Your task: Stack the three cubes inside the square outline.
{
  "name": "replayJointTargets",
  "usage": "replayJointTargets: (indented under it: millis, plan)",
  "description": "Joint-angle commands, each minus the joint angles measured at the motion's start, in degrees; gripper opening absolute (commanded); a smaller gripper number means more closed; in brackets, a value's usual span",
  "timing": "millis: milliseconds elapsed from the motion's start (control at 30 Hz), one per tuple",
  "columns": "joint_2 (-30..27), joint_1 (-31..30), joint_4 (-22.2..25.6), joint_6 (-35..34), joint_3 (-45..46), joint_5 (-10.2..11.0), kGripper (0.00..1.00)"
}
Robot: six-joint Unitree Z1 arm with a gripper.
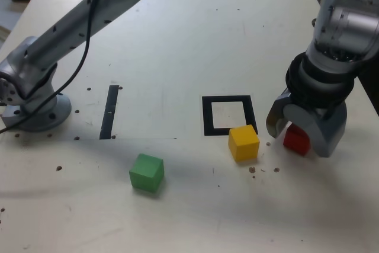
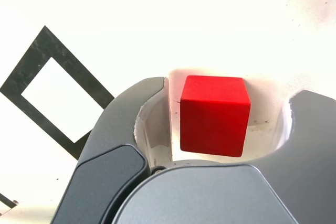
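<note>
The robot's gripper needs to grab the red cube [image 1: 296, 139] next by its opposite sides, to start the stack inside the square outline [image 1: 205, 117].
The red cube [image 1: 296, 139] rests on the table at the exterior view's right, between the two fingers of my gripper [image 1: 299, 134]. In the wrist view the red cube [image 2: 214, 114] stands with a gap on each side inside my gripper [image 2: 228, 93], which is open and lowered around it. The yellow cube [image 1: 244, 142] touches the near right corner of the square outline [image 1: 205, 117], partly over its line. The green cube [image 1: 146, 172] lies apart, nearer the front at the exterior view's left. The square outline [image 2: 79, 73] holds nothing inside.
A narrow black strip [image 1: 109, 112] lies left of the outline in the exterior view. The arm's base [image 1: 35, 111] is bolted at the far left, with a black cable [image 1: 83, 45] running along the arm. Small screw holes dot the pale tabletop [image 1: 177, 39].
</note>
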Motion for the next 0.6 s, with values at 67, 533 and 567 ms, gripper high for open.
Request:
replayJointTargets:
  millis: [67, 533, 567]
  plan:
    - [0.22, -0.35, 0.8, -0.48, -0.73, 1.03, 0.43]
    - [0.43, -0.56, 1.11, -0.55, -0.89, 1.23, 0.31]
    - [0.42, -0.56, 1.17, -0.55, -0.89, 1.17, 0.31]
